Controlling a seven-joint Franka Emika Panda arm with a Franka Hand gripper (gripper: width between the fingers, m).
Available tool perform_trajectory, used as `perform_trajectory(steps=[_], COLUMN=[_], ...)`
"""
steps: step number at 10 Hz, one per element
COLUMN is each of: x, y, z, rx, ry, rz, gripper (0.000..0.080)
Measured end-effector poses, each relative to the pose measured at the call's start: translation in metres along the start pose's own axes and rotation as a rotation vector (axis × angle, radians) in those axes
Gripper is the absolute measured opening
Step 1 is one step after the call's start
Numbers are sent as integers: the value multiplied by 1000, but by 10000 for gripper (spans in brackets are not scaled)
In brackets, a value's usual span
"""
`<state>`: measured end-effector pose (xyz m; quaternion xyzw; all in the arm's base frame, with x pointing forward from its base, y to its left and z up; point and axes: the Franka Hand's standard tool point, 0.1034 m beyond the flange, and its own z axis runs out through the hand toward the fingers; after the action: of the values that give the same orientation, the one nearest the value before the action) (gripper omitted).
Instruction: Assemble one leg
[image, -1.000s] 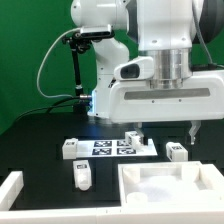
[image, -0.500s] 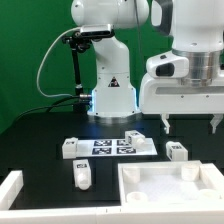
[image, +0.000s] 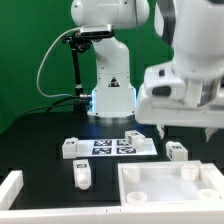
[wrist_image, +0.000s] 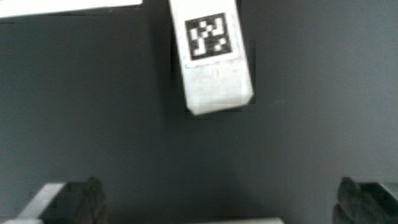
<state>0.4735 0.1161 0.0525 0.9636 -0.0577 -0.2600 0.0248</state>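
Note:
I need to assemble one leg with the white tray-like part, so my gripper needs to pick up the leg by its tagged end (image: 177, 148) (wrist_image: 210, 40) next.
Several legs lie on the black table: one (image: 68, 148) and one (image: 83, 175) at the exterior view's left, one (image: 133, 137) by the marker board (image: 118, 148), one (image: 177, 150) at the right. My gripper (image: 187, 128) hangs open and empty above the table, over the right-hand leg. In the wrist view a leg (wrist_image: 217, 60) with its tag facing up lies ahead of the gripper (wrist_image: 221, 200). Both fingertips (wrist_image: 71, 200) are dark, far apart, with bare table between them.
A large white tray-like part (image: 170, 186) with a raised rim lies at the front right; a sliver of white (wrist_image: 249, 220) shows between the fingers. Another white part (image: 10, 190) lies at the front left. The robot base (image: 110, 85) stands at the back.
The gripper has moved from above the marker board toward the exterior view's right, then dropped slightly, and now hangs over the right-hand leg. The parts have not moved.

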Motion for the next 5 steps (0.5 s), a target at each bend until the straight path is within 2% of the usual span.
perform_trajectory(steps=[1, 2, 3, 5], x=[-2, 7, 12, 12], y=[3, 7, 8, 8], z=[5, 3, 3, 5], rx=[-17, -24, -26, -24], ry=[-132, -201, -218, -214], rz=[-13, -3, 2, 12], gripper=[648, 648, 648, 648])
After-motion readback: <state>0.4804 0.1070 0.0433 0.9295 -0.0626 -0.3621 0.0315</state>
